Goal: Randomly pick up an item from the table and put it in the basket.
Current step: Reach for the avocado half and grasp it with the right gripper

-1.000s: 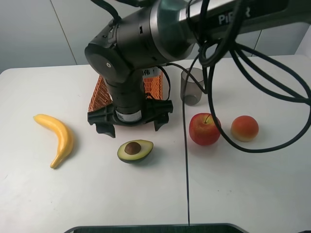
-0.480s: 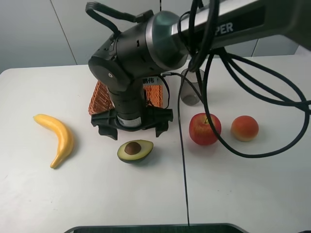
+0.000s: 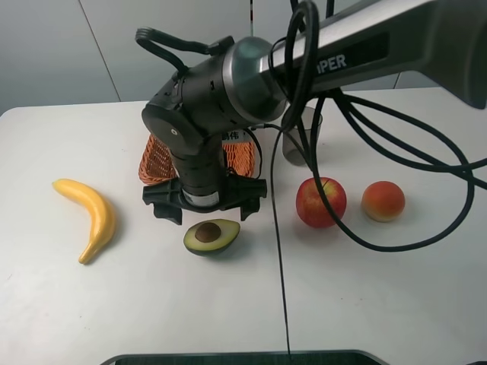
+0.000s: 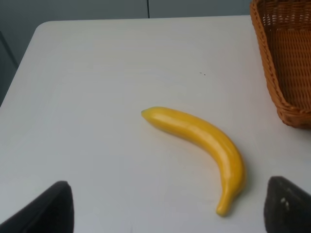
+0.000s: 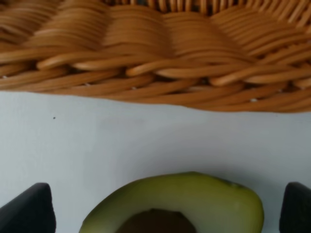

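Observation:
My right gripper should grab the halved avocado by its rounded skin sides next. Then I can put the avocado into the wicker basket.
The halved avocado lies cut side up on the white table, brown pit showing, just in front of the orange-brown wicker basket. My right gripper reaches across the middle and hangs open just above and behind the avocado, one finger on each side. In the right wrist view the avocado sits between the open fingertips, with the basket wall behind it. My left gripper is open and empty above the table. The right arm hides most of the basket.
A yellow banana lies at the left, also in the left wrist view beside the basket's corner. A red apple and an orange-red fruit lie at the right. A grey translucent cup stands behind the apple.
My right gripper has come lower and nearer to the avocado, still open. The fruits and the basket have not moved.

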You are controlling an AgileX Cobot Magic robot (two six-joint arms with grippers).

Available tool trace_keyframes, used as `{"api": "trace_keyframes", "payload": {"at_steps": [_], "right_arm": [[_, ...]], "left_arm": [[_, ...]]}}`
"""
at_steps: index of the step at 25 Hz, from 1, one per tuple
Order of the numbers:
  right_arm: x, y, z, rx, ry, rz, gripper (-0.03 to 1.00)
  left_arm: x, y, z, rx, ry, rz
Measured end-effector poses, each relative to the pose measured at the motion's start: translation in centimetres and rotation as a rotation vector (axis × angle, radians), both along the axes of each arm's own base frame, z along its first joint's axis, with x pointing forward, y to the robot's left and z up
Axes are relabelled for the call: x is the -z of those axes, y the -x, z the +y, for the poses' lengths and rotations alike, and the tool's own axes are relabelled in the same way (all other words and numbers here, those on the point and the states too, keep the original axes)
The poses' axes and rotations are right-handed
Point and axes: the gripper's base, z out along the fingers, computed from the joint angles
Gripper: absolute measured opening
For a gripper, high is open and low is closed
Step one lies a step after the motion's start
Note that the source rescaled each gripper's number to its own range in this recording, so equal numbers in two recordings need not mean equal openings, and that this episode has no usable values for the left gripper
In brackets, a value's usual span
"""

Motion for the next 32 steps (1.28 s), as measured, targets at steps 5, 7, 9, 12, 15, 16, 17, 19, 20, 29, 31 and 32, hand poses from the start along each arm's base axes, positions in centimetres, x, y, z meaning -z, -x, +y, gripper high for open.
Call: {"api": "trace_keyframes", "payload": {"at_steps": [5,7,9,12,15,16,17,19,20,29,31,32], "right_arm": [[0.9,0.2,-0.2,0.006,0.018,0.021,1.00],[1.4,0.4,-0.4,0.012,0.021,0.036,1.00],[1.7,0.5,-0.4,0.012,0.021,0.038,1.00],[1.9,0.5,-0.4,-0.001,0.021,0.042,1.00],[2.1,0.6,-0.3,-0.006,0.016,0.048,1.00],[2.3,0.6,-0.3,-0.004,0.013,0.051,1.00],[2.4,0.6,-0.2,-0.005,0.011,0.052,1.00],[2.5,0.6,-0.2,-0.008,0.009,0.053,1.00],[2.5,0.6,-0.2,-0.008,0.009,0.053,1.00],[3.5,0.9,-0.1,-0.013,0.011,0.100,1.00],[3.5,0.9,-0.1,-0.015,0.010,0.102,1.00],[3.6,1.0,-0.1,-0.016,0.009,0.104,0.98]], "left_arm": [[0.0,0.0,0.0,0.000,0.000,0.000],[0.0,0.0,0.0,0.000,0.000,0.000],[0.0,0.0,0.0,0.000,0.000,0.000],[0.0,0.0,0.0,0.000,0.000,0.000],[0.0,0.0,0.0,0.000,0.000,0.000],[0.0,0.0,0.0,0.000,0.000,0.000],[0.0,0.0,0.0,0.000,0.000,0.000],[0.0,0.0,0.0,0.000,0.000,0.000],[0.0,0.0,0.0,0.000,0.000,0.000],[0.0,0.0,0.0,0.000,0.000,0.000],[0.0,0.0,0.0,0.000,0.000,0.000],[0.0,0.0,0.0,0.000,0.000,0.000]]}}
